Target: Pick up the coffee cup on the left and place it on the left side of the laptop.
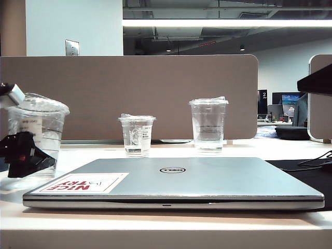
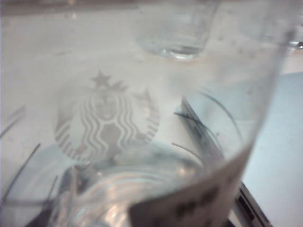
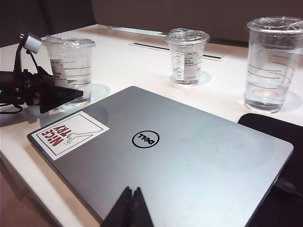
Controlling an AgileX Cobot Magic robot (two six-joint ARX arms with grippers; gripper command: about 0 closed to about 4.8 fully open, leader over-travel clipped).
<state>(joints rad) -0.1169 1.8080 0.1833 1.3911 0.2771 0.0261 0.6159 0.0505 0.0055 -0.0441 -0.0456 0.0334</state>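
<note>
My left gripper opens now, since the cup's base (image 1: 44,174) meets the white table beside the laptop's sticker corner, so the cup would stand.
The coffee cup (image 1: 37,132) is a clear lidded cup with a white printed label, standing just left of the laptop's (image 1: 176,181) sticker corner. My left gripper (image 1: 25,155) is closed around its lower part, a black finger on each side of the cup. The cup (image 2: 109,123) fills the left wrist view, its pale mermaid logo showing, and the laptop (image 2: 284,142) lies beyond it. From the right wrist view the cup (image 3: 71,66) and the left gripper (image 3: 49,93) sit beside the silver Dell laptop (image 3: 180,156). My right gripper (image 3: 131,190) hangs shut over the laptop's lid.
A shorter clear cup (image 1: 137,135) and a taller clear cup (image 1: 208,124) stand behind the laptop, in front of a beige partition (image 1: 129,88). A black mat (image 3: 277,135) lies at the laptop's right. The table's front edge runs close under the laptop.
</note>
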